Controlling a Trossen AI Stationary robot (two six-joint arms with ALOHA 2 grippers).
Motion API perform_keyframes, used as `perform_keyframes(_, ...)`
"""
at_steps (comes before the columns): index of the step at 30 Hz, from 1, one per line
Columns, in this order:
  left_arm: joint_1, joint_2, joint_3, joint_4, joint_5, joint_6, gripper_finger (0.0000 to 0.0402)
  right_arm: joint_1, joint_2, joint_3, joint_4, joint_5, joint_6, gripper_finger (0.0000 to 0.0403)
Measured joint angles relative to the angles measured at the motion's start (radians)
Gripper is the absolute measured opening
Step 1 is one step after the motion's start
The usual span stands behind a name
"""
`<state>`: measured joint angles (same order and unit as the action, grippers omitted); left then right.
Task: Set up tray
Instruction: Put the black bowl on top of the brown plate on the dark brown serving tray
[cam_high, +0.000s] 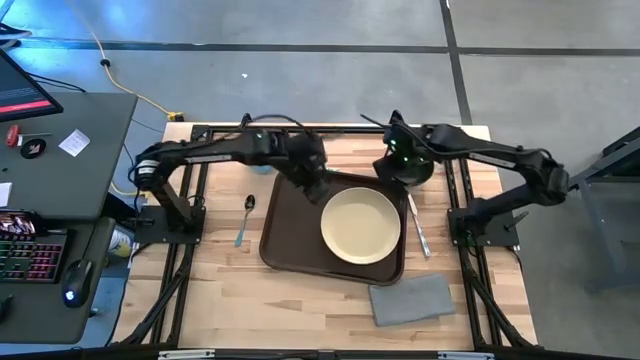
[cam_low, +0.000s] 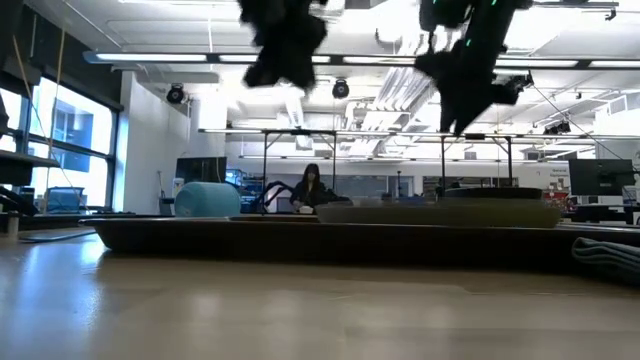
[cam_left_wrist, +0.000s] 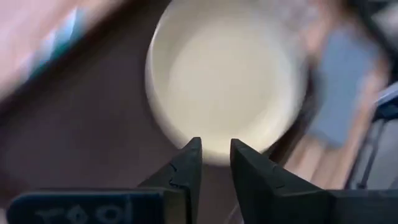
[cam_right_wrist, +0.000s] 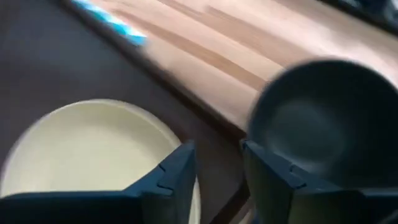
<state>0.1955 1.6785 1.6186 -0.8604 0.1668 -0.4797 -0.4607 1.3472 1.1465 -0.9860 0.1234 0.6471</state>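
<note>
My right gripper grabs the dark bowl by its rim next, to set it on the beige plate.
The dark brown tray lies in the middle of the table, and a round beige plate rests flat on its right half. My left gripper hangs above the tray's far left corner, high over the table. It is open by a narrow gap with nothing between the fingers. My right gripper hangs above the tray's far right corner, open and empty. Below it, a dark bowl stands on the wood just beside the tray.
A spoon with a blue handle lies on the table left of the tray. A metal utensil lies along the tray's right side. A flat grey napkin lies near the front right. A desk with a keyboard stands beyond the table's left edge.
</note>
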Motion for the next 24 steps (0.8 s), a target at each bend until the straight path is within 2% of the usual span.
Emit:
perform_keyframes(6,0.001,-0.079,0.117,-0.014,-0.011,0.062,0.0096,-0.084,0.102,0.0,-0.044,-0.078,-0.02,0.0171)
perform_keyframes(12,0.001,-0.129,0.184,0.002,-0.066,0.081,0.0077,-0.104,0.176,0.0,-0.035,-0.07,-0.053,0.0186)
perform_keyframes(17,0.001,-0.16,0.191,-0.005,-0.065,0.074,0.0063,-0.104,0.229,0.0,0.0,-0.057,-0.078,0.0173)
perform_keyframes(24,0.0,-0.173,0.191,-0.008,-0.045,0.051,0.0048,-0.109,0.304,0.0,0.026,-0.042,-0.091,0.013)
